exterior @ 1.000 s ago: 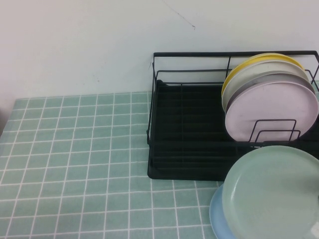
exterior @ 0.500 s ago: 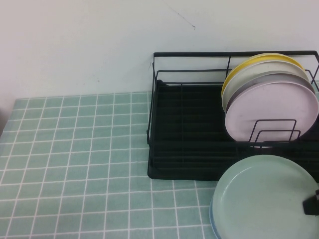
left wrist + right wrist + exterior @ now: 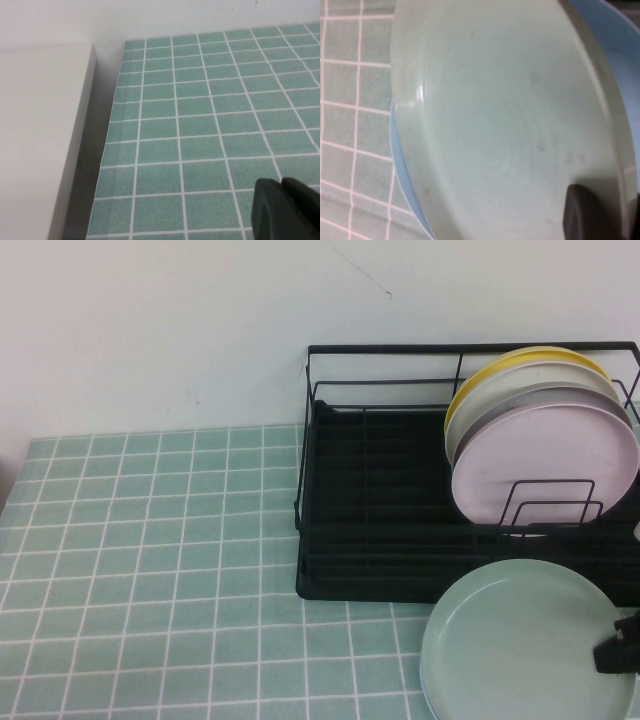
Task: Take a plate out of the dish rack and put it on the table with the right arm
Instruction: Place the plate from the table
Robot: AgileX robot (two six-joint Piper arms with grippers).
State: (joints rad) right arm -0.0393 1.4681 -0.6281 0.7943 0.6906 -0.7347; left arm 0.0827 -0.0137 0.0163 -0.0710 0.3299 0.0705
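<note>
The mint-green plate (image 3: 525,645) is tilted low over the light blue plate and the mint-green plate would settle onto it, so my right gripper should open its fingers.
The pale mint-green plate (image 3: 520,640) is held tilted at the front right of the table (image 3: 150,540), in front of the black dish rack (image 3: 370,520). It is low over a light blue plate (image 3: 619,45), which shows past its edges on both sides in the right wrist view. My right gripper (image 3: 617,648) is at the plate's right edge. In the right wrist view (image 3: 616,210) one finger (image 3: 587,212) is inside the green plate (image 3: 500,115) and the other outside its rim, shut on it. My left gripper (image 3: 283,186) is shut and empty above the cloth, out of the high view.
The rack holds a pale pink plate (image 3: 545,465), a grey one and a yellow one (image 3: 530,357) upright at its right end; its left part holds nothing. A white wall stands behind. A pale block (image 3: 40,140) borders the table's left edge.
The green plate has come down, still in a tilted hold, to just over the blue plate. My right gripper tip has come into the high view at the plate's right edge.
</note>
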